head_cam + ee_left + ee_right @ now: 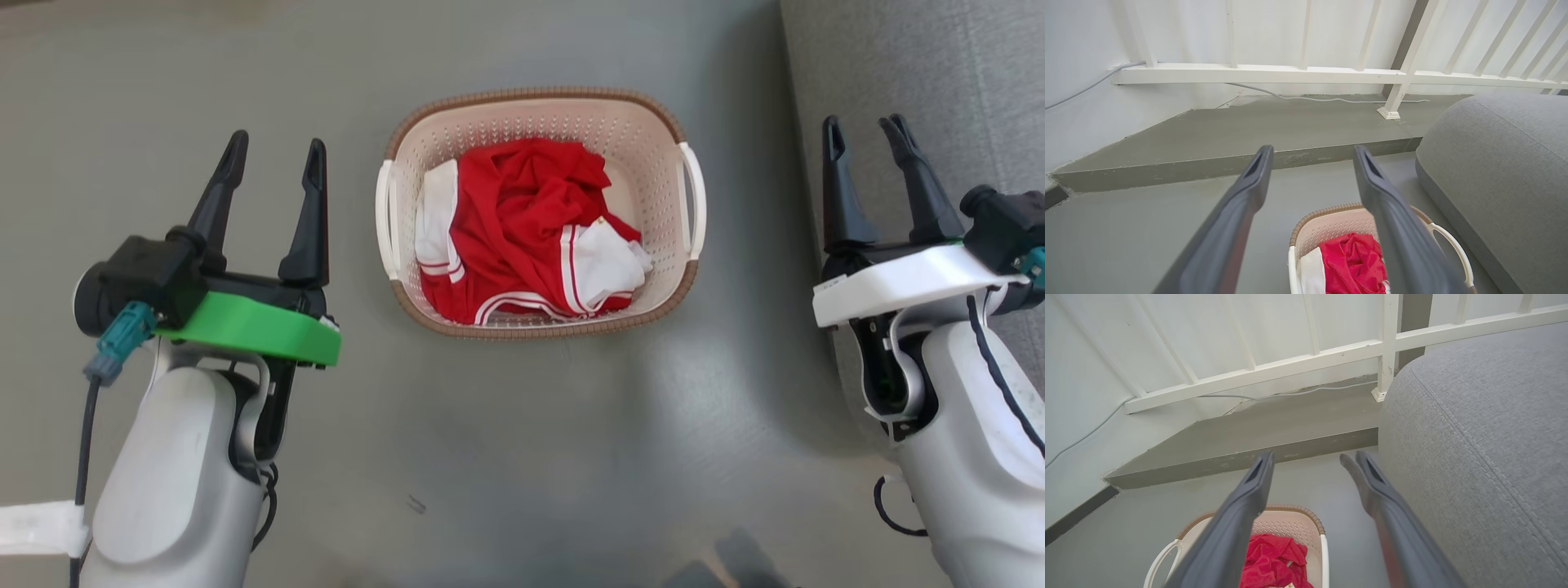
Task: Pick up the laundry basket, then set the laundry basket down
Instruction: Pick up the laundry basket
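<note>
The left gripper next needs to grab the basket by the loop handle on its short side (384, 220), since loose clothes (529, 230) in the open basket would spill if the basket tipped.
The laundry basket (653, 184) stands on the grey floor in the middle of the head view, cream-white and perforated, with a brown rim and a white loop handle on each short side. Red and white clothes (522, 229) lie bunched inside it. My left gripper (276, 163) hovers open to the basket's left, apart from it, nothing between its fingers. My right gripper (865, 135) hovers open to the basket's right, over the sofa's edge. The basket (1327, 228) sits low in the left wrist view, and the basket (1286, 526) shows low in the right wrist view too.
A grey fabric sofa (922, 73) runs along the right, close beside the basket. Beyond the basket the floor rises in a low concrete step (1249, 126) under a white railing (1298, 73), with a grey cable (1331, 99) along the wall.
</note>
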Motion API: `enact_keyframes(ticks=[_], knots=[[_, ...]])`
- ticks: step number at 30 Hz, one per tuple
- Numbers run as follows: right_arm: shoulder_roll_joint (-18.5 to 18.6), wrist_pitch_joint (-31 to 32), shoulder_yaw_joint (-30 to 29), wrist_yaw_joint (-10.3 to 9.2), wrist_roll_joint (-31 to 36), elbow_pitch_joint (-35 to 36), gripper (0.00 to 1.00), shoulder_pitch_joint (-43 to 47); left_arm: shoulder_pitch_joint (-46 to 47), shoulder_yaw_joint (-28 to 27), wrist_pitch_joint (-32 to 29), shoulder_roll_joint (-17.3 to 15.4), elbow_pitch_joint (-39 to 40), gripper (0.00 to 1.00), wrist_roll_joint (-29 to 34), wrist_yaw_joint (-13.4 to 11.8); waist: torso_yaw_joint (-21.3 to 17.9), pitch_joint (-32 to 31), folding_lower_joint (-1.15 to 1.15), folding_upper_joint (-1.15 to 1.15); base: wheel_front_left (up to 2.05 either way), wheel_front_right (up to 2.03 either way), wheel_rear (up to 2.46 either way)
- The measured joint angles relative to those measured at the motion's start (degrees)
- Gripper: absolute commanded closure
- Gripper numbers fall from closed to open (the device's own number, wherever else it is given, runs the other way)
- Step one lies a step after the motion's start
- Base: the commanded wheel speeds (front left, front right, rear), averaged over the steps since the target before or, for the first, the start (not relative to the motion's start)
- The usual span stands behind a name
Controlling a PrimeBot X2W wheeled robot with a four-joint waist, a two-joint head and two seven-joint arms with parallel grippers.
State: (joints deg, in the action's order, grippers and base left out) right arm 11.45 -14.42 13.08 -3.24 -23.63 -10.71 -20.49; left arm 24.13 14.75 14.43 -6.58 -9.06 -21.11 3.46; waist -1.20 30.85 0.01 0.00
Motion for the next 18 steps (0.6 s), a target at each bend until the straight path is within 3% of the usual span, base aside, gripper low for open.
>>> enact_keyframes(ticks=[12,18], knots=[[0.0,0.7,-0.1,-0.34,0.0,-7.0,0.00,-6.5,6.6,1.7,-1.1,0.4,-7.5,0.00,-1.4,1.2,0.7,6.7,0.00,0.00,0.00,0.00,0.00],[0.0,2.0,0.0,-0.33,0.0,-10.6,0.00,-10.3,11.5,2.7,-2.6,2.2,-12.0,0.00,-1.4,1.6,1.4,10.0,0.00,0.00,0.00,0.00,0.00]])
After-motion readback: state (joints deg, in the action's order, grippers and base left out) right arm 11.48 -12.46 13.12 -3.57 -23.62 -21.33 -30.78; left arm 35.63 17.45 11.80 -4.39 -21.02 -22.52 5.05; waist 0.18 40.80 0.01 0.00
